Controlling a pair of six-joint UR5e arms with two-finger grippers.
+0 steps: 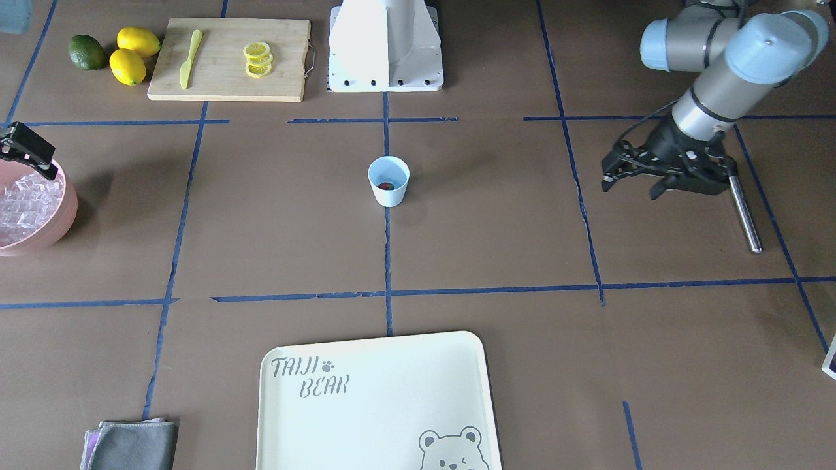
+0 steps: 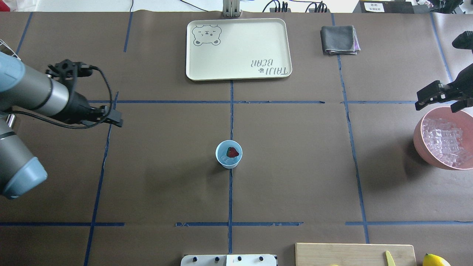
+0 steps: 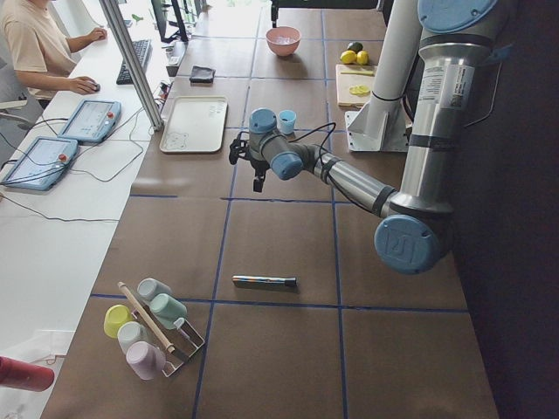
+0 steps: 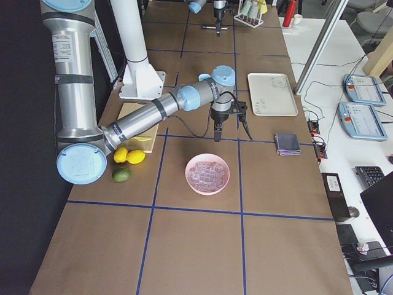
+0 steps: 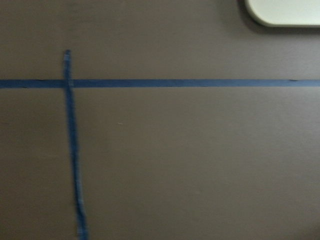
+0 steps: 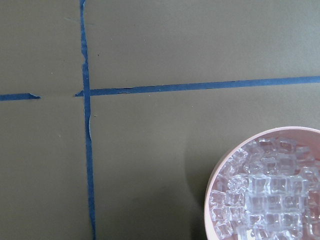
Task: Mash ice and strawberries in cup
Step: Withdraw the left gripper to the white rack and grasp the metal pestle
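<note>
My left gripper should next grab the metal muddler rod by its steel handle (image 1: 744,211), so it can mash the strawberry in the cup (image 1: 388,181).
The pale-blue cup (image 1: 388,181) (image 2: 229,154) stands upright at the table's centre on a blue tape line. One red strawberry (image 2: 232,152) (image 1: 385,186) lies inside it, beside a small clear piece of ice (image 2: 223,158). More ice (image 2: 444,141) (image 6: 267,195) fills a pink bowl (image 2: 418,137) (image 1: 65,215) at the robot's right end. My right gripper (image 2: 439,104) (image 4: 229,130) hangs open and empty above the bowl's far rim. My left gripper (image 1: 630,186) (image 3: 248,170) hovers open over bare table far to the cup's left, holding nothing.
A metal rod (image 1: 744,210) (image 3: 265,281) lies on the table by the left arm. A bear-print tray (image 2: 238,48) and grey cloth (image 2: 339,40) sit at the far side. A cutting board (image 1: 228,59) holds lemon slices and a knife, beside lemons (image 1: 134,53) and an avocado (image 1: 87,52). A cup rack (image 3: 148,327) stands at the left end.
</note>
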